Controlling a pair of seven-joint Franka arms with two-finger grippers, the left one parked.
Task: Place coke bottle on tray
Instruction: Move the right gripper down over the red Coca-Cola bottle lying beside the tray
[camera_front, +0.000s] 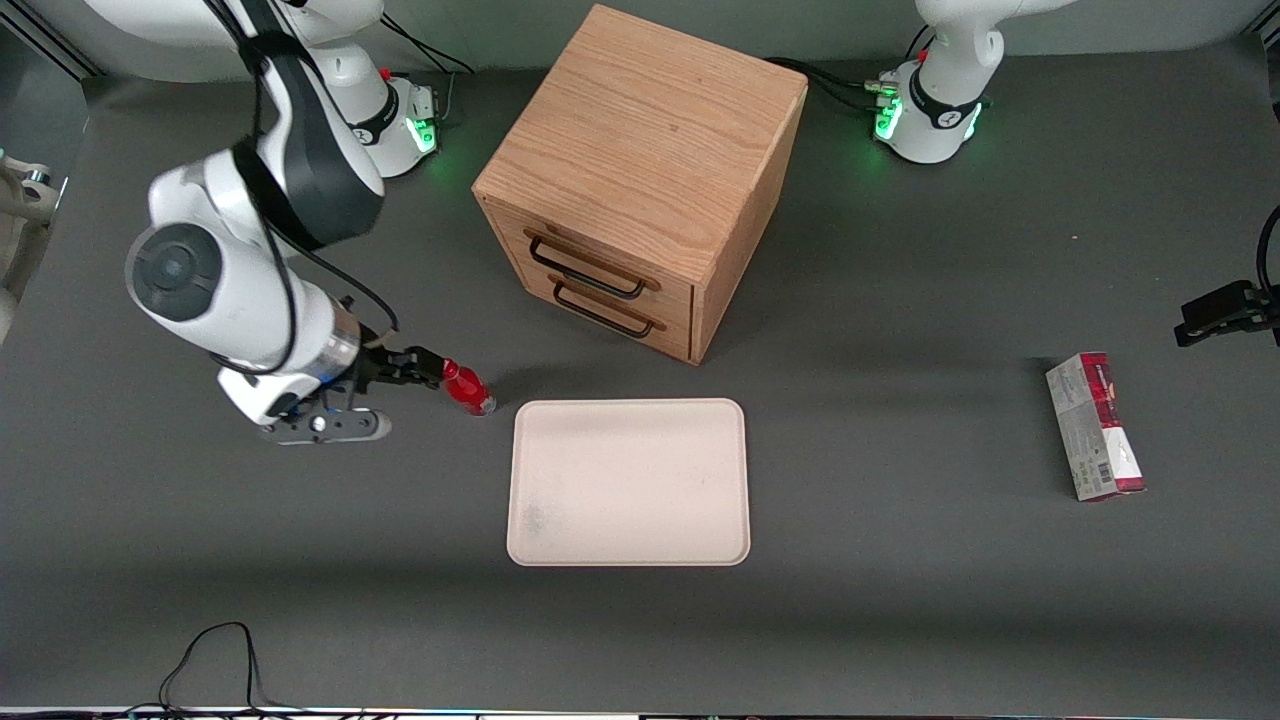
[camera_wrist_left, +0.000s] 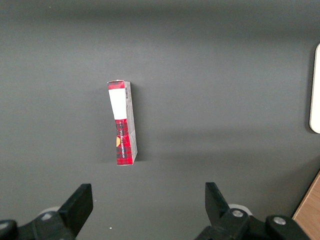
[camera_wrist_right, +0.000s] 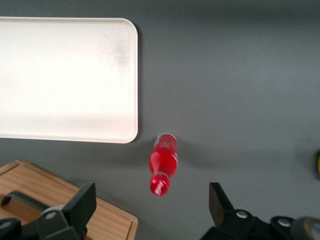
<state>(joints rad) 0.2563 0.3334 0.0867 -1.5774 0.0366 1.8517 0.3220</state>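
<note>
To set the coke bottle on the tray (camera_front: 628, 482), my right gripper should next grip the coke bottle around its red body (camera_front: 465, 386).
The coke bottle (camera_front: 467, 388) is small and bright red with a red cap. It stands on the dark table just off the tray's corner nearest the cabinet, toward the working arm's end. The cream tray (camera_front: 628, 482) lies flat with nothing on it, nearer the front camera than the cabinet. My right gripper (camera_front: 424, 366) is high above the bottle. In the right wrist view the gripper (camera_wrist_right: 152, 196) is open, its fingers wide apart, and the bottle (camera_wrist_right: 163, 162) shows between them, untouched, next to the tray (camera_wrist_right: 65, 80).
A wooden drawer cabinet (camera_front: 640, 180) stands farther from the front camera than the tray; its edge shows in the right wrist view (camera_wrist_right: 65, 205). A red-and-grey carton (camera_front: 1095, 425) lies toward the parked arm's end and also shows in the left wrist view (camera_wrist_left: 122, 125).
</note>
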